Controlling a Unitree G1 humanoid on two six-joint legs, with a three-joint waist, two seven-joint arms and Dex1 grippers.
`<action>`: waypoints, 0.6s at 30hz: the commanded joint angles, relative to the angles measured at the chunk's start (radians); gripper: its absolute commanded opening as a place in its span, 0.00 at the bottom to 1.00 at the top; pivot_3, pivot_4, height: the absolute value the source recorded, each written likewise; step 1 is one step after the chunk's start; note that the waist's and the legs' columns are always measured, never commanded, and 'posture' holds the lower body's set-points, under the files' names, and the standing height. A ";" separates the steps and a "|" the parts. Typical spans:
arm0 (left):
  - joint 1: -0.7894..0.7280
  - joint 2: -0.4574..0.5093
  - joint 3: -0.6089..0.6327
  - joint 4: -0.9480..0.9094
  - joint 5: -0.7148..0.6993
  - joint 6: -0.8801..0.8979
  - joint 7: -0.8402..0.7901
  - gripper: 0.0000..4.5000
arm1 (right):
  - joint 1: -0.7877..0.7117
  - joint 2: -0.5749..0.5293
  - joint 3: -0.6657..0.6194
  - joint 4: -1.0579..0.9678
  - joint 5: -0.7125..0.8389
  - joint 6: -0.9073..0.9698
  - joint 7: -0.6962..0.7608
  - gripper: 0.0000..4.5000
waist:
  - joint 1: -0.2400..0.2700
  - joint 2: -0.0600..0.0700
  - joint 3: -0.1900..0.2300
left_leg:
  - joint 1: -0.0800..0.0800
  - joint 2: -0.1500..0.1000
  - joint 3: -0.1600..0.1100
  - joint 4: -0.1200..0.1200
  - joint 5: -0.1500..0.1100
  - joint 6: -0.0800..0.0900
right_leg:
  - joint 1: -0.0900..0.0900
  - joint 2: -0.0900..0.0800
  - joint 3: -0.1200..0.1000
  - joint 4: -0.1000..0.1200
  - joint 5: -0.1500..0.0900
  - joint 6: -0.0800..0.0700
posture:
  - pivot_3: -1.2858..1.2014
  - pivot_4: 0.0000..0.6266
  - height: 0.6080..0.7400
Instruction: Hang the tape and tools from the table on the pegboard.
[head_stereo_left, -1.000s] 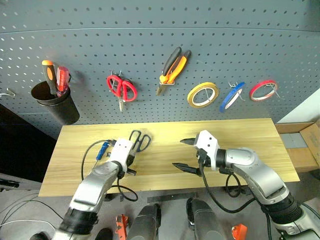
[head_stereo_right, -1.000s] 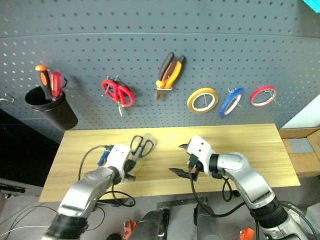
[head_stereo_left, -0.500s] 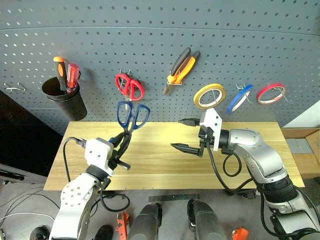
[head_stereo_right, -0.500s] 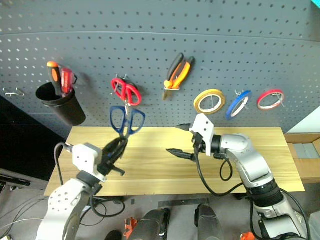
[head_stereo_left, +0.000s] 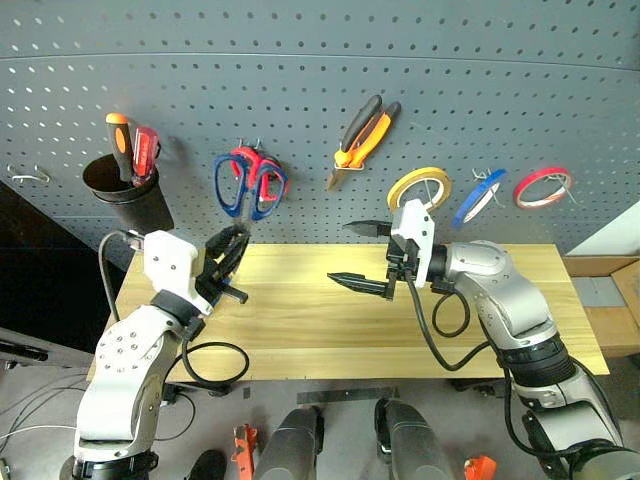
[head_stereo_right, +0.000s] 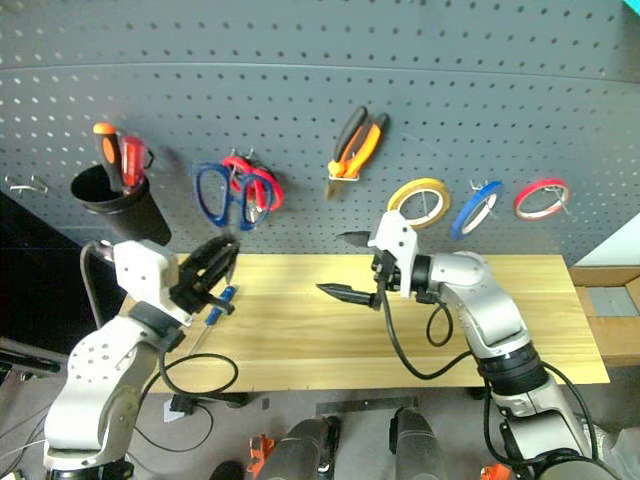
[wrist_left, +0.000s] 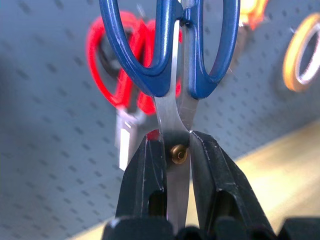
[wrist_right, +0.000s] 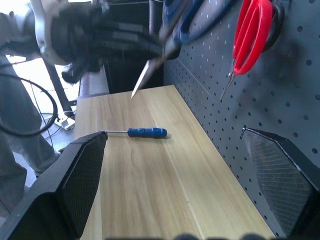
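My left gripper needs to move the blue loops about 6 cm toward the pegboard to the hook first, because they are still short of the hook behind the red scissors (head_stereo_left: 266, 178) and would drop if I opened now.
My left gripper (head_stereo_left: 226, 258) is shut on the blades of the blue-handled scissors (head_stereo_left: 236, 186), near the pivot (wrist_left: 178, 153). It holds them handles-up in front of the pegboard (head_stereo_left: 300, 80), their loops overlapping the red scissors (head_stereo_left: 266, 178). The blue screwdriver (head_stereo_right: 218, 304) lies on the table (head_stereo_left: 300, 330) under that arm. The orange-and-black pliers (head_stereo_left: 362, 135) and the blue tape (head_stereo_left: 470, 197) hang on the pegboard. Above the table's middle my right gripper (head_stereo_left: 338, 253) stands open and empty, pointing left.
A black cup (head_stereo_left: 125, 195) with an orange and a red screwdriver hangs at the left. A yellow roll (head_stereo_left: 420, 188) and a red roll (head_stereo_left: 540, 187) hang beside the blue tape. A bare hook (head_stereo_left: 25, 175) sits far left, a cardboard box (head_stereo_left: 610, 300) far right.
The left gripper has lifted the blue scissors off the table up to the pegboard beside the red scissors. The right gripper has risen a little, still open.
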 joint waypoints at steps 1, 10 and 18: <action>-0.053 0.000 0.009 0.015 -0.017 -0.007 -0.004 0.09 | -0.012 -0.005 -0.027 -0.037 0.012 -0.009 -0.008 1.00 | 0.000 0.000 0.000 | 0.000 0.000 0.000 0.000 0.000 0.000 | 0.000 0.000 0.000 0.000 0.000 0.000 | 0.53 0.35 1.00; -0.181 0.046 -0.007 0.203 0.018 0.028 -0.039 0.09 | -0.010 -0.007 -0.027 -0.070 0.023 0.007 -0.028 1.00 | -0.008 0.000 0.000 | 0.000 0.000 0.000 0.000 0.000 0.000 | 0.000 0.000 0.000 0.000 0.000 0.000 | 0.53 0.34 1.00; -0.308 -0.021 0.055 0.356 -0.073 0.087 -0.016 0.16 | -0.039 0.033 -0.075 -0.087 0.085 0.038 -0.078 1.00 | -0.014 -0.001 -0.001 | 0.000 0.000 0.001 0.001 0.000 0.000 | -0.001 0.000 0.000 0.001 0.000 0.000 | 0.52 0.34 1.00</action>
